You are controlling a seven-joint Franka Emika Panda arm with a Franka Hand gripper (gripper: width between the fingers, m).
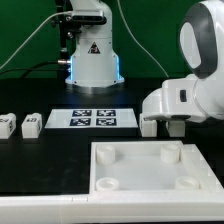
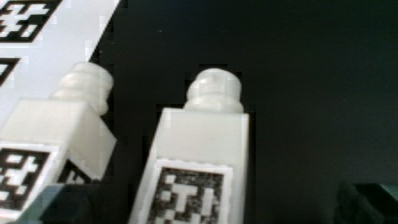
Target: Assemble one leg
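Note:
My gripper should close now. Closing now would hold the leg. My fingers are on either side of the white leg's tagged body (image 2: 192, 172).
In the wrist view two white legs lie side by side on the black table, each with a rounded screw tip and a square tag on its face. One leg (image 2: 199, 150) lies between my gripper's (image 2: 214, 208) fingers, with dark gaps on both sides; the jaws stand open and do not touch it. The other leg (image 2: 71, 125) lies just outside one finger (image 2: 63, 203). In the exterior view the gripper (image 1: 165, 125) is low over the table at the right, with one leg (image 1: 148, 127) showing beside it. Two more legs (image 1: 31, 124) lie at the left.
The marker board (image 1: 95, 119) lies mid-table and shows in the wrist view (image 2: 45, 40). The large white tray-like piece with corner holes (image 1: 150, 165) lies at the front. The robot base (image 1: 92, 55) stands at the back.

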